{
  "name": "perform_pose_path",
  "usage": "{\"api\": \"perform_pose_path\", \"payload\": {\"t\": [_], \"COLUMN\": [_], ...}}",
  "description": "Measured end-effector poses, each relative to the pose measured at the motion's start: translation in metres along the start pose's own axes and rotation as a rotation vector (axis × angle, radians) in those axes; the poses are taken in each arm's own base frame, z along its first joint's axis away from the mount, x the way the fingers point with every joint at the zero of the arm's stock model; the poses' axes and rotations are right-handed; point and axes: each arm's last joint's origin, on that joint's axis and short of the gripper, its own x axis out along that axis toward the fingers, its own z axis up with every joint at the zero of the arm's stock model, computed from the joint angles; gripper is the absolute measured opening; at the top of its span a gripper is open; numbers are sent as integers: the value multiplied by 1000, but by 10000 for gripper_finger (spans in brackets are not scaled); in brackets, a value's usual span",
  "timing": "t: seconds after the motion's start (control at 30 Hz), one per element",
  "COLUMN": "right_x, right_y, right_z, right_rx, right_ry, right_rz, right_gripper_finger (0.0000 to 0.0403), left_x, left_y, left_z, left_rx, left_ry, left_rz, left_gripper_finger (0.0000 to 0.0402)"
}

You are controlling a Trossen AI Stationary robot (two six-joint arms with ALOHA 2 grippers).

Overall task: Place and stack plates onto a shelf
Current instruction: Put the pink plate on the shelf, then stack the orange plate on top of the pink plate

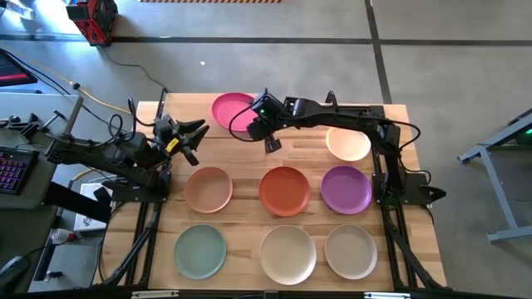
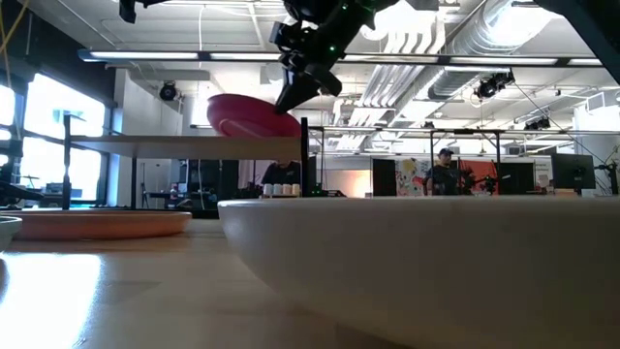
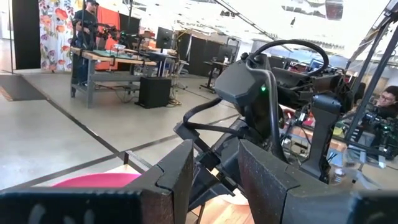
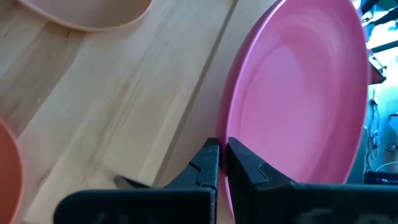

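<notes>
The magenta plate's rim is inside the shelf board's edges and the plate would settle there, so it is time for my right gripper to open.
My right gripper point(image 1: 252, 124) is shut on a magenta plate point(image 1: 231, 112), which it holds tilted over the right end of the shelf point(image 2: 184, 145), a light board on black posts at the table's far side. Whether the plate's lower edge touches the board, I cannot tell. Several other plates lie flat on the table: peach point(image 1: 208, 188), orange point(image 1: 285, 190), purple point(image 1: 346, 189), mint point(image 1: 199, 252), cream point(image 1: 288, 254) and beige point(image 1: 350, 251). A pale plate point(image 1: 347, 143) lies at the far right. My left gripper point(image 1: 193, 137) waits at the left, open and level, with nothing between its fingers point(image 3: 174, 180). My right gripper pinches the magenta plate's rim point(image 4: 229, 134) between its two fingers, on the plate's right side. The fingers slant down at it from the table's right point(image 2: 291, 95). The plate is tilted, and its far side stands higher over the shelf.
A black shelf post point(image 2: 304, 160) stands just right of the held plate. In the low view the cream plate point(image 2: 417, 262) fills the foreground and the peach plate point(image 2: 97, 223) lies at the left. People and benches show in the room beyond the table.
</notes>
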Motion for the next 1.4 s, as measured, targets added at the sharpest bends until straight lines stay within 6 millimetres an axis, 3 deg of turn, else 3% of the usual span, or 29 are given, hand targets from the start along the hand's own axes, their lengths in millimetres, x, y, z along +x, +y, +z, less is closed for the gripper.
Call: {"api": "perform_pose_path", "payload": {"t": [1.03, 1.4], "right_x": [0, -1], "right_y": [1, 0], "right_z": [-2, -2], "right_rx": [63, 43], "right_ry": [36, 41], "right_rz": [-10, -17], "right_gripper_finger": [1, 58], "left_x": [0, 0], "left_y": [0, 0], "left_z": [0, 0], "left_rx": [-11, -11], "left_ry": [-1, -1], "left_rz": [0, 0], "left_gripper_finger": [115, 115]}}
